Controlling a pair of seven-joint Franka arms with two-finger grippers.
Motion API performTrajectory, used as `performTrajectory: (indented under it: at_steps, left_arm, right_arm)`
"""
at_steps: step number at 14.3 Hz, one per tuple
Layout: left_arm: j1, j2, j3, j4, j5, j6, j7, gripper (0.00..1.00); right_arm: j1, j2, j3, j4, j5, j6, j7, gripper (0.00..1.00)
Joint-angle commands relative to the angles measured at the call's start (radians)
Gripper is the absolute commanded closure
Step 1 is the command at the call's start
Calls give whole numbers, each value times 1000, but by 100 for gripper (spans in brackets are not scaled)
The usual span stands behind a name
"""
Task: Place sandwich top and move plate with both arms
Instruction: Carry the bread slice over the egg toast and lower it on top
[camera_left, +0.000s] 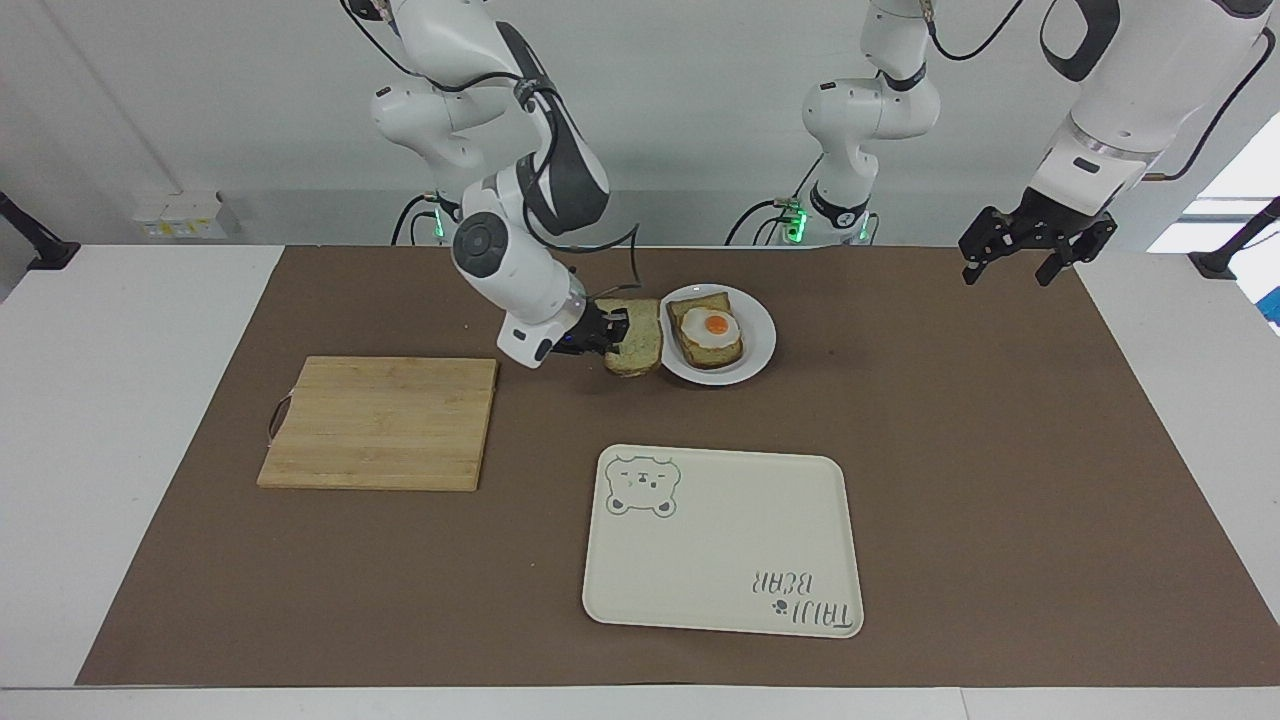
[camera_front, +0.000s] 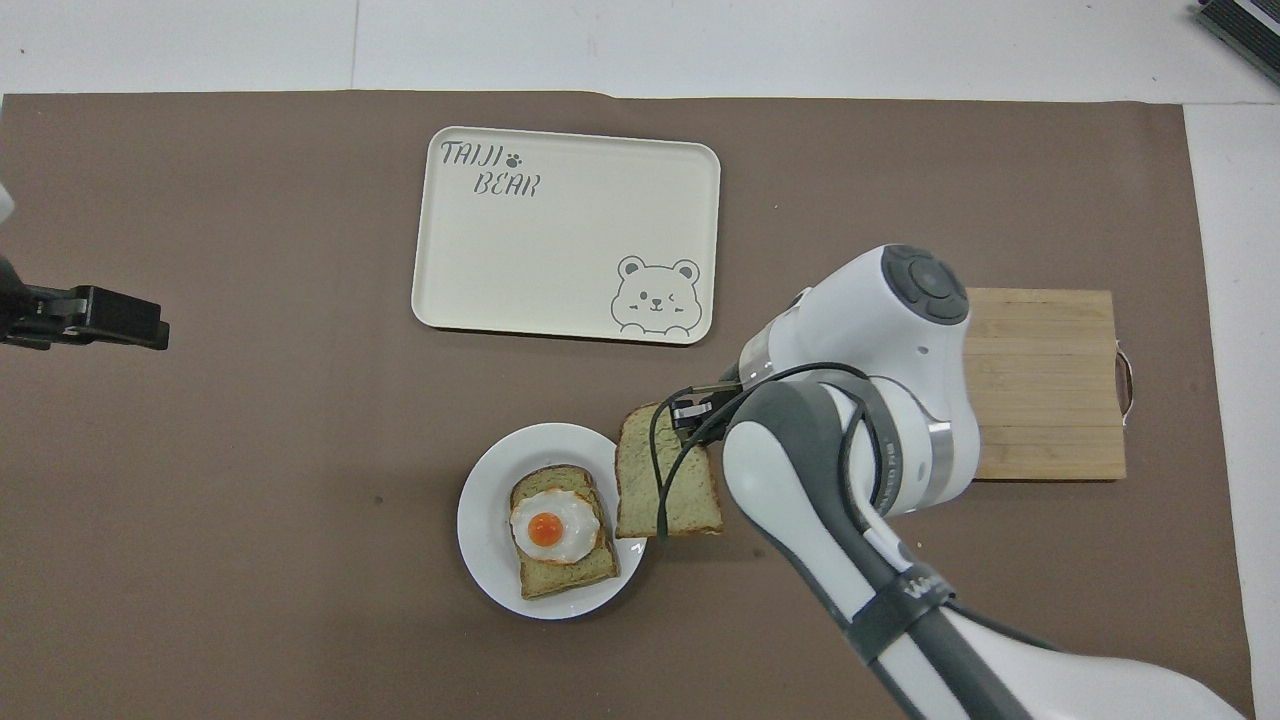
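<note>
The plain slice (camera_front: 660, 485) is mostly short of the toast, so my right gripper should keep holding it for now. It needs to carry the slice about 11 cm across, over the egg toast (camera_front: 556, 530), and about 5 cm down before it's time to let go.
My right gripper (camera_left: 616, 335) is shut on the sandwich top (camera_left: 638, 340), a plain slice of pale bread with brown crust. It holds the slice in the air, just over the edge of the plate (camera_left: 762, 340) that faces the right arm's end. The small white plate bears a toast slice with a fried egg (camera_left: 709, 328). In the overhead view the slice (camera_front: 660, 485) overlaps the plate's rim (camera_front: 482, 545) beside the egg toast (camera_front: 556, 530), with the right gripper (camera_front: 690, 413) on it. My left gripper (camera_left: 1018, 258) waits open above the mat's corner at the left arm's end and also shows in the overhead view (camera_front: 140, 325).
A cream rectangular tray with a bear drawing (camera_left: 720, 545) (camera_front: 560, 230) lies farther from the robots than the plate. A bare wooden cutting board (camera_left: 378, 422) (camera_front: 1040, 385) lies toward the right arm's end. A brown mat (camera_left: 1000, 450) covers the table.
</note>
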Motion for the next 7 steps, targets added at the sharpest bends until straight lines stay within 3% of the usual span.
performTrajectory:
  at_steps: [1, 7]
  left_arm:
    - [15, -8, -8, 7, 4, -18, -6, 0]
    - [13, -8, -8, 7, 2, -18, -6, 0]
  right_arm:
    - [79, 15, -4, -11, 57, 69, 52, 100]
    - [203, 61, -5, -17, 76, 172, 65, 100]
